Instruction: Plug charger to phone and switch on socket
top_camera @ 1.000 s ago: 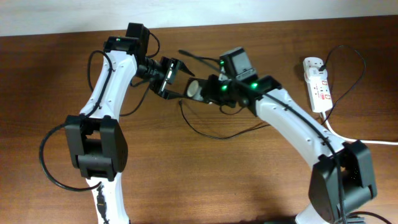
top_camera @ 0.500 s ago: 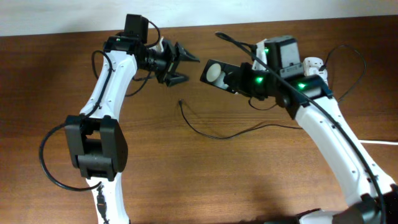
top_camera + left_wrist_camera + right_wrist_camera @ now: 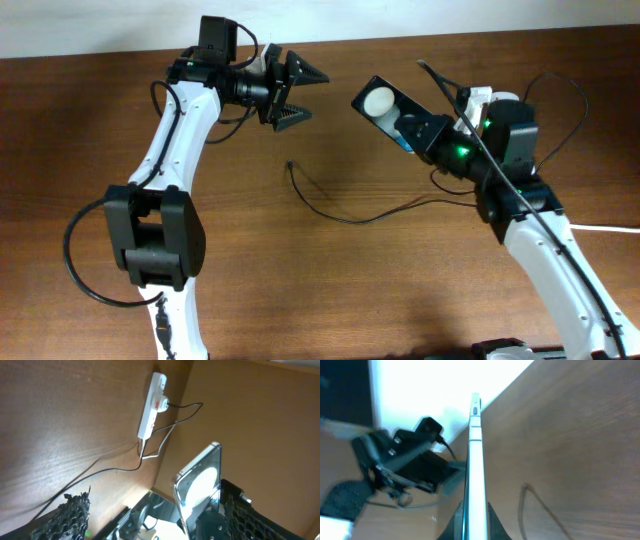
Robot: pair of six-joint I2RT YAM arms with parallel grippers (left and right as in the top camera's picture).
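Observation:
My left gripper is short of the phone [image 3: 380,102] [image 3: 198,480], which lies toward the right in the wrist view, and should move about 4 cm up and about 4 cm to the right first; closing now would miss.
The phone [image 3: 380,102] is black and glossy with a round white spot. My right gripper [image 3: 415,130] is shut on its lower end and holds it tilted above the table. In the right wrist view the phone [image 3: 475,455] shows edge-on between the fingers [image 3: 475,520]. My left gripper [image 3: 297,90] is open and empty, a short gap left of the phone, which shows in the left wrist view [image 3: 200,485]. The charger cable [image 3: 345,217] lies on the table, its tip [image 3: 290,165] below the left gripper. The socket [image 3: 152,407] is mostly hidden by the right arm in the overhead view [image 3: 478,97].
The thick white cord [image 3: 605,228] runs off the right edge. The left arm's black cables [image 3: 85,250] hang near its base. The table's far edge meets a white wall [image 3: 100,25].
My right arm has drawn back to the right with the phone, now covering the socket. My left gripper has shifted slightly up and right and stays open.

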